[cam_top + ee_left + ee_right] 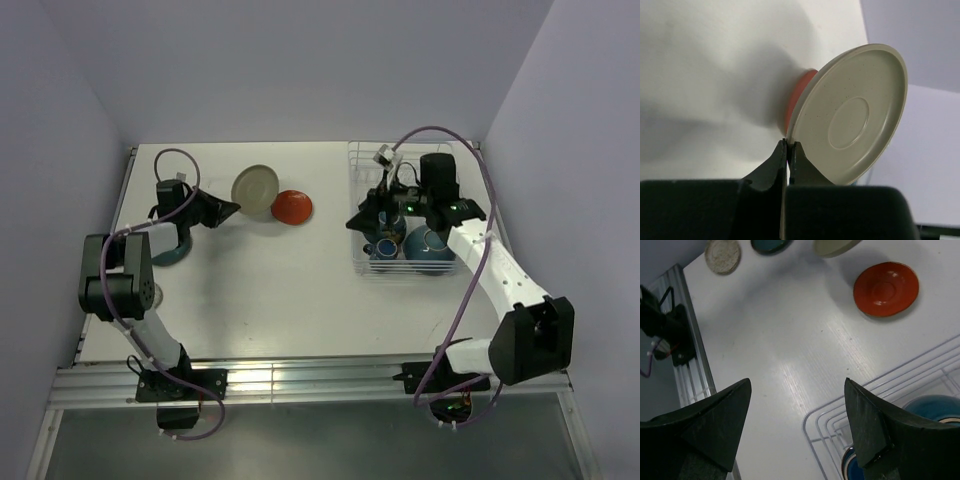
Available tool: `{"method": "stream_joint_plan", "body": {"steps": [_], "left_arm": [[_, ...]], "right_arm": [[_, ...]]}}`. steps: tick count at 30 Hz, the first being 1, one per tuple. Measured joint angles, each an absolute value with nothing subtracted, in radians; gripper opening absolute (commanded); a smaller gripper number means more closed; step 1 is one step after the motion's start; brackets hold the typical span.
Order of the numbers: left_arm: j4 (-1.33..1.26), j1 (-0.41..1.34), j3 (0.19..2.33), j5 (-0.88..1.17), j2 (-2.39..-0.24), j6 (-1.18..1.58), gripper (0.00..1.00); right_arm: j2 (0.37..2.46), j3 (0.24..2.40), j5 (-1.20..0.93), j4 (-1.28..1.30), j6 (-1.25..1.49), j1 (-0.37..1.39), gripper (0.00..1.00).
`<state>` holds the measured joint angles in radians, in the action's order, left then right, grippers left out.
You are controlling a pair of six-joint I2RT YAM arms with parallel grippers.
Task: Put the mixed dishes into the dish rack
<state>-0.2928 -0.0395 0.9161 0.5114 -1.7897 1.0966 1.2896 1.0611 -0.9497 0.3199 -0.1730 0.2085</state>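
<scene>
My right gripper grips the grey-olive plate [256, 187] by its rim opposite my left gripper next, to load it edgewise into the rack.
My left gripper [228, 209] is shut on the rim of the grey-olive plate [256, 187] and holds it tilted above the table. In the left wrist view the fingertips [782, 147] pinch the plate's edge [850, 115], with the orange-red plate [801, 91] behind it. The orange-red plate [292, 206] lies flat on the table just right of the held plate. The white wire dish rack [452, 152] stands at the far right, with a teal-blue bowl [430, 248] and a blue dish [385, 246] in its near end. My right gripper [360, 221] is open and empty over the rack's left edge [826, 416].
A dark teal dish [170, 252] sits on the table under my left arm. A speckled grey disc [723, 255] lies near it in the right wrist view. Walls close in the table at the back and on both sides.
</scene>
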Motion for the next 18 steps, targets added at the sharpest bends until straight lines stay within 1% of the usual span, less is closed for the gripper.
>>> {"method": "stream_joint_plan", "body": {"steps": [4,8,11,13,18], "left_arm": [[-0.312,-0.002,0.870,0.537,-1.695,1.100,0.00],[-0.317,0.054,0.819,0.548,-1.626,1.108,0.00],[-0.314,0.102,0.784,0.553,-1.576,1.113,0.00],[-0.313,0.131,0.767,0.554,-1.546,1.116,0.00],[-0.313,0.182,0.744,0.556,-1.480,1.122,0.00]], "right_arm": [[1.346,1.148,-0.805,0.247,0.003,0.284,0.84],[1.411,1.211,-0.574,0.189,0.198,0.389,0.87],[1.472,1.256,-0.448,0.183,0.282,0.445,0.89],[1.525,1.291,-0.382,0.184,0.331,0.476,0.89],[1.597,1.311,-0.297,0.192,0.400,0.493,0.89]]}}
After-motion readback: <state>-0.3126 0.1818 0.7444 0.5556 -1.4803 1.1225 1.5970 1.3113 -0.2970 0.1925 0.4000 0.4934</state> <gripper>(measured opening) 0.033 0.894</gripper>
